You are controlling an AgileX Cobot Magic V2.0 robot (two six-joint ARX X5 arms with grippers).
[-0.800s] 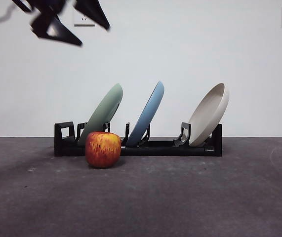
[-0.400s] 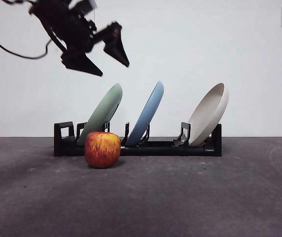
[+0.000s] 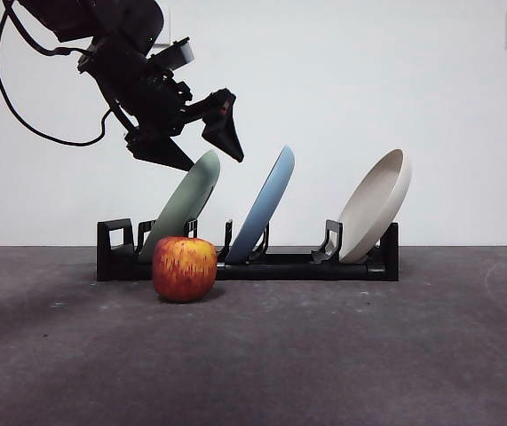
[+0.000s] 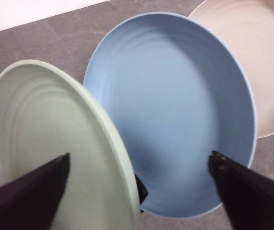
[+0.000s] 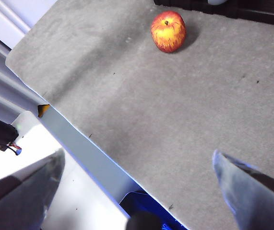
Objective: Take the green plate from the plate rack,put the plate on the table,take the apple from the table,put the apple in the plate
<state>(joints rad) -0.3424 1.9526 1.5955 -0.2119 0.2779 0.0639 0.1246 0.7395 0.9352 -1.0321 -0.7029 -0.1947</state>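
Observation:
My left gripper picks up the plate by its top rim next, to lift the green plate out of the rack onto the table.
The green plate leans in the leftmost slot of the black plate rack on the table. My left gripper is open just above the plate's top rim, one jaw on either side of it, not touching. In the left wrist view the green plate has its rim between my open left gripper's jaws. The apple rests on the table just in front of the rack, below the green plate. My right gripper is open and empty, high over the table's edge, far from the apple.
A light blue plate leans in the middle of the rack and a beige plate at its right end. Both show in the left wrist view, blue and beige. The table's edge runs under the right gripper.
The left gripper has come down and to the right from the upper left corner to the green plate's top rim. Plates and apple have not moved.

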